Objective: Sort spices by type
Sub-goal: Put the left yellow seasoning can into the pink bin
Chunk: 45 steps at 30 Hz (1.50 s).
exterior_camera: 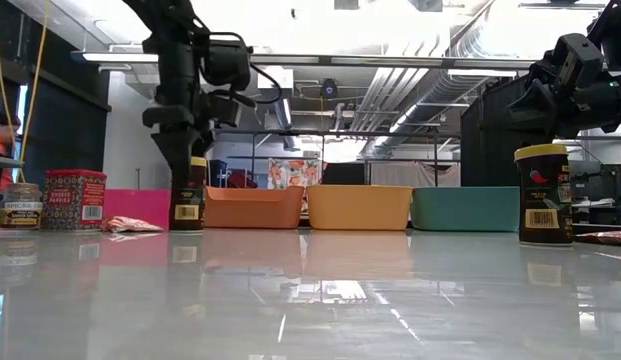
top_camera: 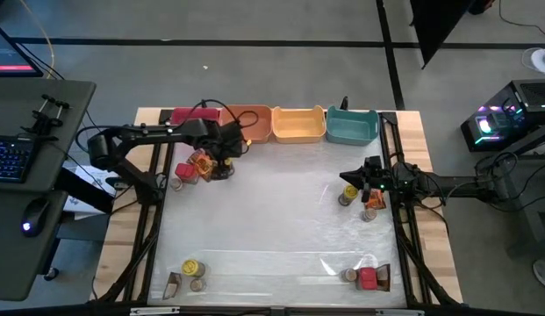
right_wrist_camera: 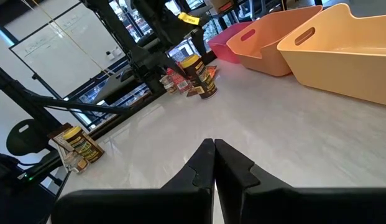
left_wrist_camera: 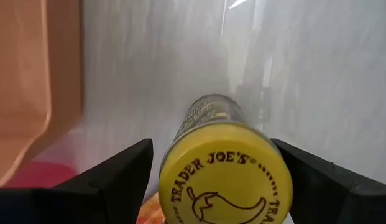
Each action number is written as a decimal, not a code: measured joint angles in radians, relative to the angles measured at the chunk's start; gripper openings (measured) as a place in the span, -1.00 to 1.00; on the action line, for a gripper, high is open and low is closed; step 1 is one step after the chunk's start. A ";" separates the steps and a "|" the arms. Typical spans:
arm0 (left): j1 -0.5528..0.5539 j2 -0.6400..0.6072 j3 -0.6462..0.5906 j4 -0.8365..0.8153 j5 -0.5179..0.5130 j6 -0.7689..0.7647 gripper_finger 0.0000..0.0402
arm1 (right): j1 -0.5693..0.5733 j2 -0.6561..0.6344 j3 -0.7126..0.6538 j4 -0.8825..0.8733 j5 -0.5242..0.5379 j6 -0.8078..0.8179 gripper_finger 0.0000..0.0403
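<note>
The fingers reach down beside the yellow lid (left_wrist_camera: 226, 177) in the left wrist view, so my left gripper closes now. Closing now would catch the jar.
A yellow-lidded jar (left_wrist_camera: 225, 177) stands upright on the table at the far left (top_camera: 221, 168), in front of the orange bin. My left gripper (top_camera: 221, 158) is open and points down over it. Its two fingers stand on either side of the lid (exterior_camera: 197, 162), and a gap shows at the lid's side. Beside this jar are a red box (top_camera: 186, 173), orange foil packets (top_camera: 202, 161) and a small jar (top_camera: 176, 183). My right gripper (right_wrist_camera: 214, 158) is shut and empty, raised at the table's right side (top_camera: 364, 180) above a yellow-lidded jar (top_camera: 348, 195) and another small jar (top_camera: 370, 211).
Four bins line the far edge: pink (top_camera: 189, 117), orange (top_camera: 252, 125), yellow (top_camera: 298, 125) and teal (top_camera: 352, 127). Near the front left are two jars (top_camera: 193, 268) and a packet (top_camera: 173, 283). Near the front right are a red box (top_camera: 368, 277), a jar (top_camera: 349, 275) and a packet.
</note>
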 joint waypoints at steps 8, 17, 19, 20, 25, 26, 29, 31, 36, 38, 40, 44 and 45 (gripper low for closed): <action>0.000 -0.015 0.000 -0.009 -0.005 0.017 0.27 | 0.000 0.000 0.000 0.000 0.000 0.000 -1.00; 0.000 -0.017 0.006 -0.021 -0.007 0.018 -0.02 | 0.000 0.000 0.000 0.000 0.000 0.000 -1.00; 0.001 -0.017 0.040 -0.066 -0.025 0.019 -0.02 | 0.000 0.000 0.000 0.000 0.000 0.000 -1.00; 0.001 -0.018 0.070 -0.091 -0.030 0.019 -0.02 | 0.000 0.000 0.000 0.000 0.000 0.000 -1.00; 0.024 -0.067 0.238 -0.138 -0.070 0.039 -0.02 | 0.000 0.000 0.000 0.000 0.000 0.000 -1.00; 0.036 -0.079 0.269 -0.137 -0.092 0.038 -0.02 | 0.000 0.000 0.000 0.000 0.000 0.000 -1.00; 0.093 -0.117 0.343 -0.145 -0.172 0.031 -0.02 | 0.000 0.000 0.000 0.000 0.000 0.000 -1.00; 0.152 -0.135 0.368 -0.160 -0.237 0.015 -0.02 | 0.000 0.000 0.000 0.000 0.000 0.000 -1.00; 0.352 -0.143 0.372 -0.222 -0.266 -0.091 -0.02 | 0.000 0.000 0.000 0.000 0.000 0.000 -1.00; 0.427 -0.126 0.372 -0.253 -0.258 -0.144 -0.02 | 0.000 0.001 0.000 0.000 0.000 0.000 -1.00; 0.491 -0.107 0.370 -0.269 -0.256 -0.189 -0.02 | 0.000 0.001 0.000 0.000 0.000 0.000 -1.00; 0.571 -0.075 0.370 -0.271 -0.244 -0.289 -0.02 | 0.000 0.001 0.000 0.000 0.000 0.000 -1.00; 0.583 -0.063 0.370 -0.269 -0.228 -0.302 -0.02 | 0.000 0.001 0.000 0.000 0.000 0.000 -1.00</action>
